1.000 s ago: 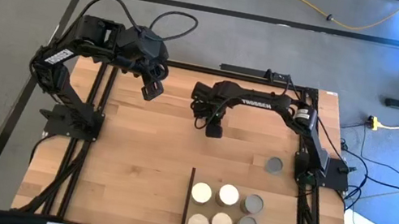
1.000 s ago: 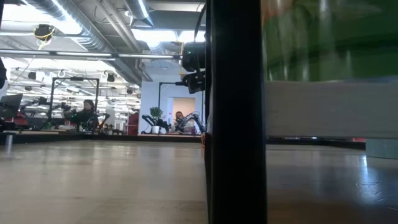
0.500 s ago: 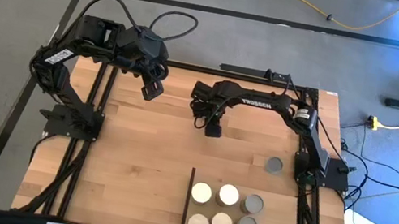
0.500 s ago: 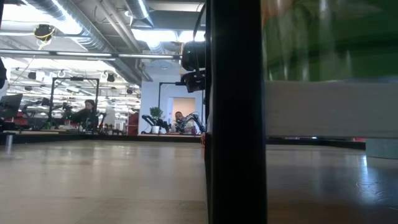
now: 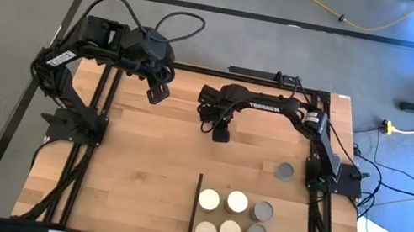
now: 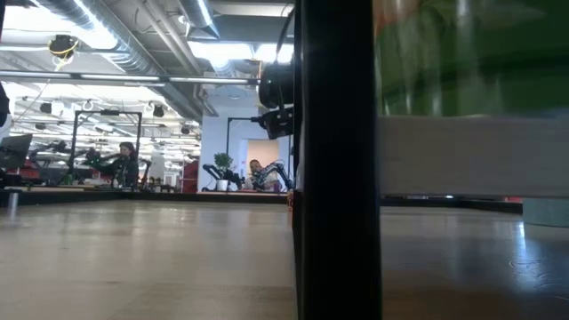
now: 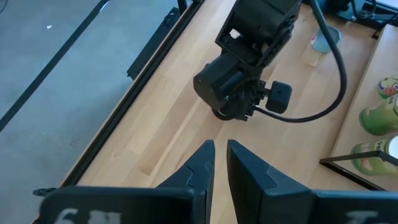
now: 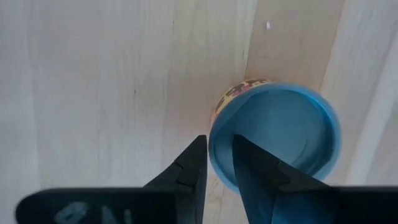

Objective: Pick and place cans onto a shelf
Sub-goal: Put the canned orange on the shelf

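I will grab the lone can with my right gripper by its top rim (image 8: 216, 129) to get it onto the shelf.
Several cans (image 5: 233, 217) with white or grey tops stand in two rows on the shelf (image 5: 286, 229), right of its black strip (image 5: 196, 208). One grey-topped can (image 5: 284, 171) stands alone on the table near the right arm's base. My right gripper (image 5: 221, 133) points straight down at mid-table. In its wrist view the gripper (image 8: 217, 146) is open by a narrow gap over a round can (image 8: 273, 134). One fingertip is outside the can's rim and the other is over its top. My left gripper (image 5: 158, 92) hangs shut and empty at the far left. My right gripper comes from above, its fingers standing on either side of the can's rim (image 8: 214, 134). I cannot tell whether they touch it. The can stands upright on the table.
Black frame rails (image 5: 85, 154) run along the table's left and right sides. Bare wood lies left of the shelf and across the table's near left. The low view is blocked by a black post (image 6: 336, 160) and blurred green cans (image 6: 471, 62).
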Robot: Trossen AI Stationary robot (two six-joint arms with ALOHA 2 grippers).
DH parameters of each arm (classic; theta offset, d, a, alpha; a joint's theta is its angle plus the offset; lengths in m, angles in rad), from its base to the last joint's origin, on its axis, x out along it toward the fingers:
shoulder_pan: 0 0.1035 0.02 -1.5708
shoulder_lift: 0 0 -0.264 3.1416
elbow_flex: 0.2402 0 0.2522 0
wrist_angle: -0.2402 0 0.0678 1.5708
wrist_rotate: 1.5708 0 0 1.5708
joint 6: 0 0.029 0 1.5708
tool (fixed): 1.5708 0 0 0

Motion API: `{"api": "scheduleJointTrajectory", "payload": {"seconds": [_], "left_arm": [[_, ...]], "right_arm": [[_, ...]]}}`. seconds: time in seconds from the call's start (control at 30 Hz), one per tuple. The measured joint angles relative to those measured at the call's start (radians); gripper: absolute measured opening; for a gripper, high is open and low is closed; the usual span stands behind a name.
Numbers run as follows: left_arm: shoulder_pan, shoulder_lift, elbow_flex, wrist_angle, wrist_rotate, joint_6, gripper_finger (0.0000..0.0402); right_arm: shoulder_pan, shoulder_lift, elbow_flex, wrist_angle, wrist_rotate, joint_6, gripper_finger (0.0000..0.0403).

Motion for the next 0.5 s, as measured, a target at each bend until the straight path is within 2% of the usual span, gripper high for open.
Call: {"api": "scheduleJointTrajectory", "payload": {"seconds": [0.37, 0.5], "left_arm": [[0.000, 0.000, 0.000, 0.000, 0.000, 0.000, 0.0037], [0.000, 0.000, 0.000, 0.000, 0.000, 0.000, 0.0037]], "right_arm": [[-0.003, 0.007, -0.022, 0.019, 0.008, 0.001, 0.0079], [-0.003, 0.007, -0.024, 0.027, 0.008, 0.001, 0.0054]]}}
